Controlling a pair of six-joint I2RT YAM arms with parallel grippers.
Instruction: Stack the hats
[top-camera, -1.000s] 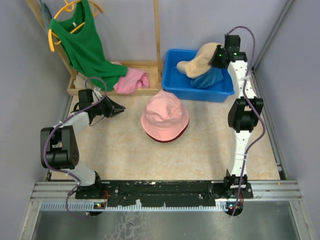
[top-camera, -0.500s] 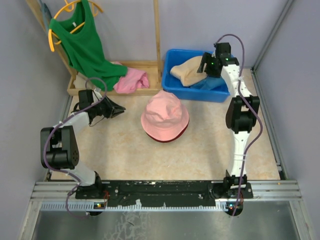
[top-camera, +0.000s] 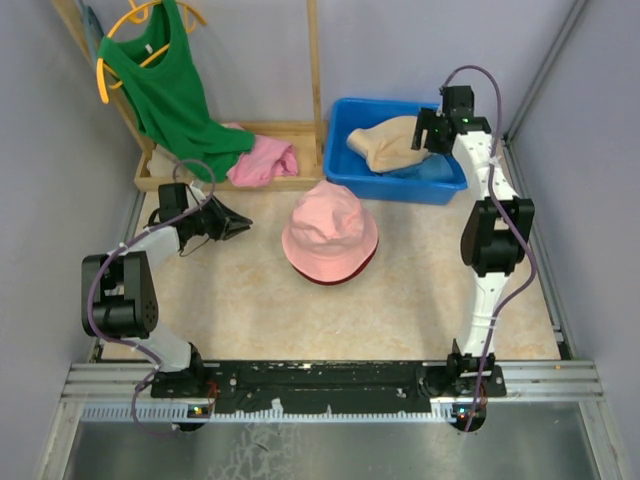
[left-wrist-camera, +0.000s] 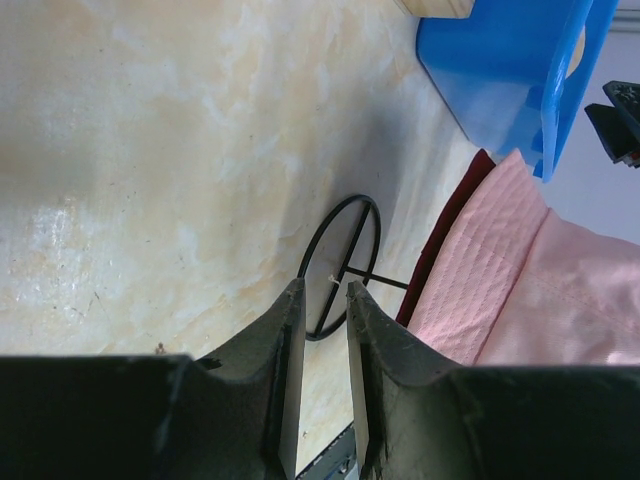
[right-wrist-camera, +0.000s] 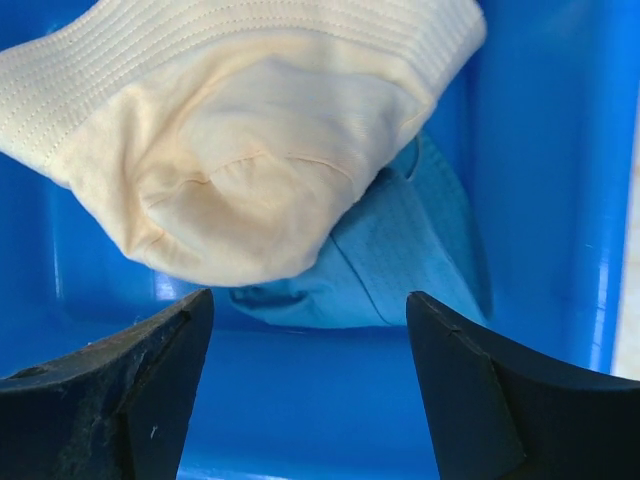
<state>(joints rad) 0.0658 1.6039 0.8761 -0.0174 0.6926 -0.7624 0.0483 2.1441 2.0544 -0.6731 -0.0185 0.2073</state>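
Observation:
I need to grab the blue hat's exposed brim edge with my right gripper next. The opposite edge of the blue hat is left for my left gripper.
The pink hat sits on the dark red hat at the table's middle; only the red brim shows. Both also show in the left wrist view, pink over dark red. The beige hat lies in the blue bin on top of the blue hat. My right gripper is open and empty just right of the beige hat, with the blue hat ahead of it. My left gripper is nearly shut and empty, low over the floor.
A green sleeveless shirt hangs on a yellow hanger from the wooden rack at the back left, with a bright pink cloth on its base. A black ring, the base of the stand that holds the pink and dark red hats, is on the table before my left gripper. Walls close in on both sides.
My right gripper held the beige hat above the bin, lowered it to the left, let it go and drew back to the right, open. The left arm has not moved.

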